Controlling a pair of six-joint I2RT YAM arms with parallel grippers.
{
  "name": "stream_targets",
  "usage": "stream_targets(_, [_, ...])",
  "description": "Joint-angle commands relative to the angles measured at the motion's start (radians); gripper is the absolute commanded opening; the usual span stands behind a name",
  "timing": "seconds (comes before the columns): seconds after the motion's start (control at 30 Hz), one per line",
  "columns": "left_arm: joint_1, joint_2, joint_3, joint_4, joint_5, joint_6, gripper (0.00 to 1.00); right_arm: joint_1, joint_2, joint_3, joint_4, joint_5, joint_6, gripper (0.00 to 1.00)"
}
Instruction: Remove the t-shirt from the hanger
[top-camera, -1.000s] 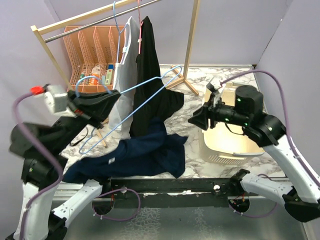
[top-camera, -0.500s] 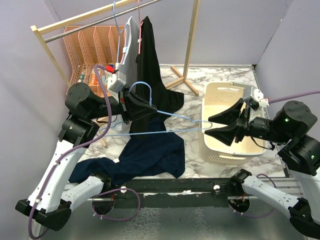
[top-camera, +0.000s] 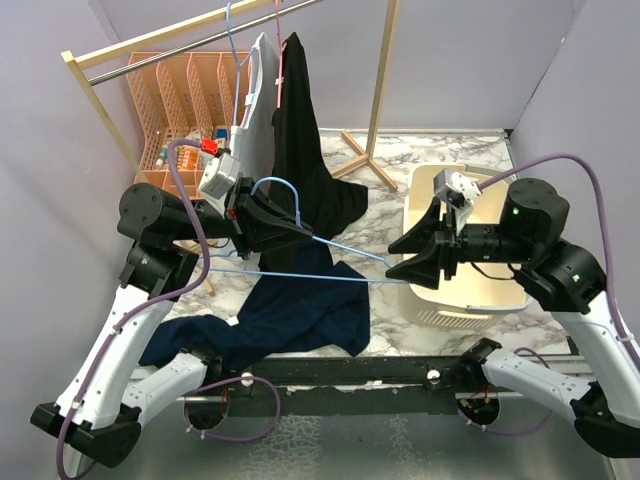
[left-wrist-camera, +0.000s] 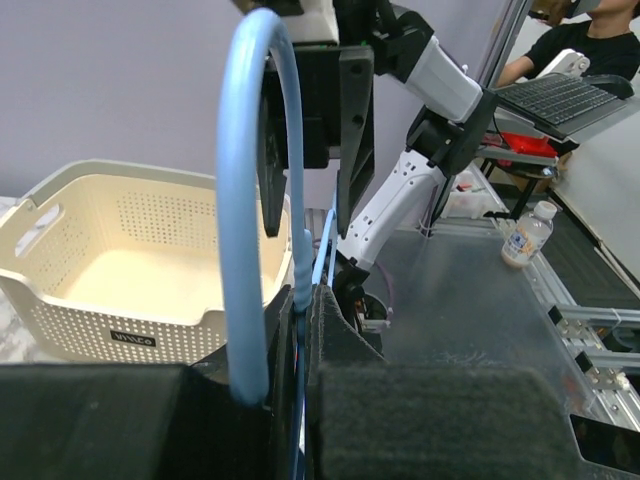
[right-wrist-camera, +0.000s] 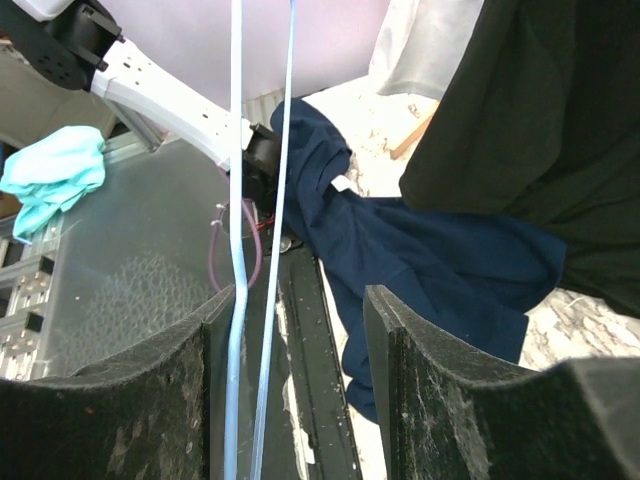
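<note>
My right gripper grabs the bare light-blue hanger (top-camera: 330, 262) by its far end (top-camera: 395, 273) next, so the hook stays free to hang on the rack.
The navy t-shirt (top-camera: 290, 315) lies crumpled on the marble table, off the hanger; it also shows in the right wrist view (right-wrist-camera: 440, 260). My left gripper (top-camera: 300, 232) is shut on the neck of the bare light-blue wire hanger (top-camera: 330, 262), whose hook (left-wrist-camera: 250, 200) curves up in the left wrist view. The hanger's wires (right-wrist-camera: 262, 250) pass between the jaws of my right gripper (top-camera: 403, 260), which is open around its far end, beside the left finger (right-wrist-camera: 150, 400).
A cream laundry basket (top-camera: 462, 290) stands at the right. A black garment (top-camera: 300, 150) and a white one (top-camera: 250, 110) hang on the wooden rack (top-camera: 90, 70). An orange crate (top-camera: 180, 110) stands at the back left.
My left gripper stays shut on the hanger and has tilted it slightly. My right gripper has moved left and closer, its open jaws now around the hanger's end.
</note>
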Motion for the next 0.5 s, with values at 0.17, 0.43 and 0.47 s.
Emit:
stream_targets(0.17, [-0.003,-0.012,0.005,0.061,0.006,-0.026,0.00,-0.007,0.023,-0.027,0.078,-0.117,0.033,0.32])
stream_targets(0.43, [-0.003,-0.013,0.028,-0.070,-0.050,0.051,0.13,-0.007,0.005,-0.046,0.069,-0.045,0.037,0.01])
stream_targets(0.47, [-0.003,-0.016,0.032,-0.097,-0.061,0.071,0.24,-0.007,-0.005,-0.049,0.069,-0.032,0.041,0.01])
